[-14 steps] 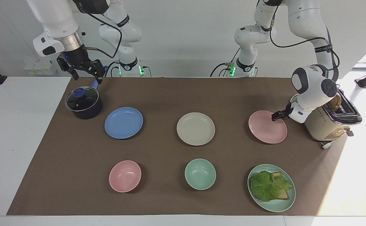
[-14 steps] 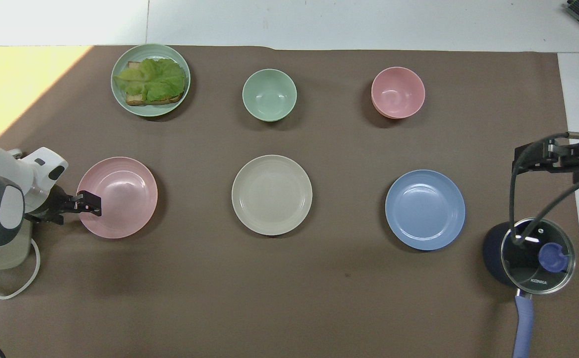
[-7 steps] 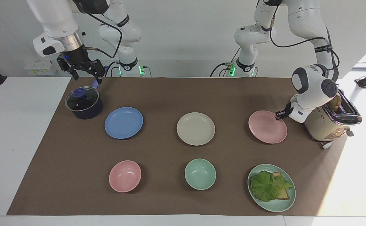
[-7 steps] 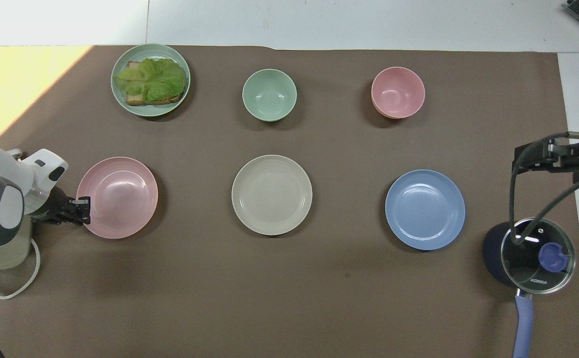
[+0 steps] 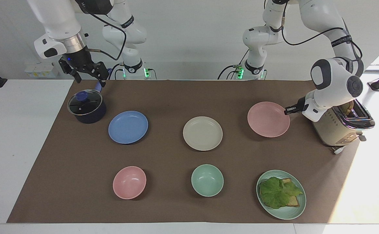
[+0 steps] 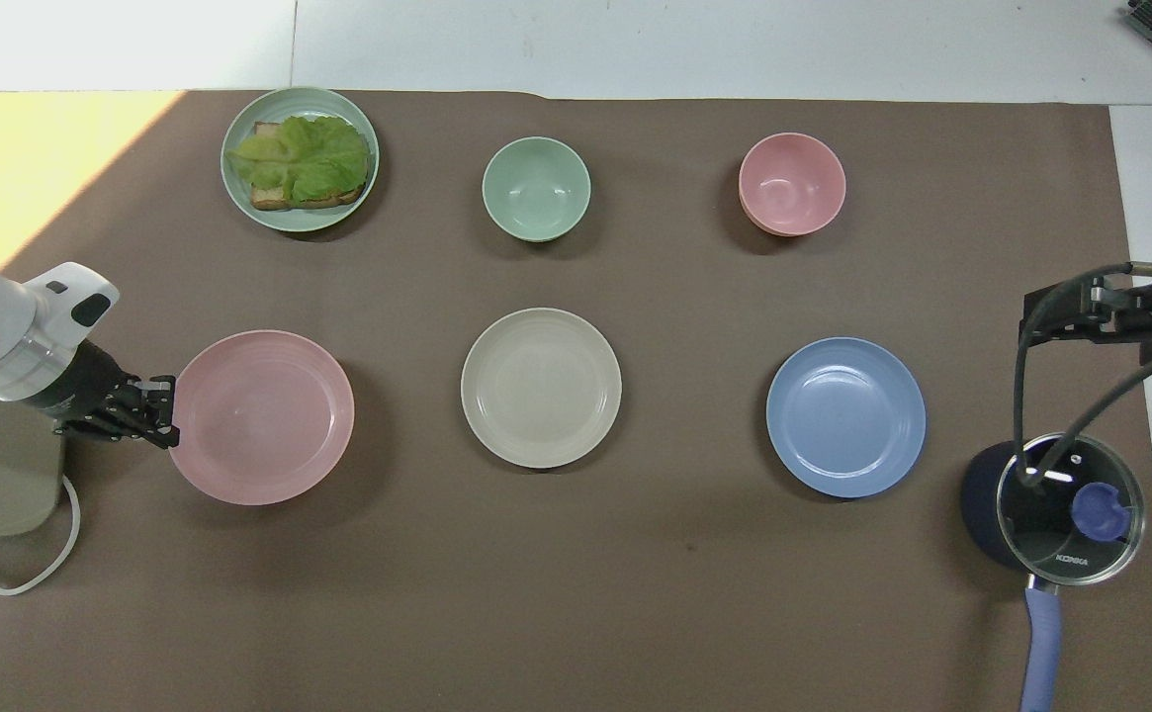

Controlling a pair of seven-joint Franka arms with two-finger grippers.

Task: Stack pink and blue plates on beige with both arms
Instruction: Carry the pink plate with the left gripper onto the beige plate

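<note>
My right gripper should next grab the blue plate's narrow rim on the pot side; its wide flat middle [image 6: 846, 420] is too broad for the fingers.
My left gripper [image 5: 287, 112] is shut on the rim of the pink plate [image 5: 268, 119], at the edge facing the toaster. It holds the plate level and a little above the mat, with a shadow under it; overhead the left gripper [image 6: 168, 415] pinches the pink plate [image 6: 261, 417] at its edge. The beige plate [image 5: 202, 133] lies mid-table beside it. The blue plate [image 5: 128, 127] lies flat toward the right arm's end. My right gripper [image 5: 90, 78] hangs open and empty in the air just past the pot, on the side away from its handle.
A dark pot with a glass lid [image 5: 87, 105] stands beside the blue plate. A beige toaster [image 5: 335, 128] stands at the left arm's end. Farther from the robots are a pink bowl [image 5: 129, 182], a green bowl [image 5: 207, 179] and a green plate [image 5: 287, 214] with lettuce toast.
My left gripper closed on the pink plate's rim, then lifted it off the mat and carried it a little toward the beige plate. The right arm stayed still.
</note>
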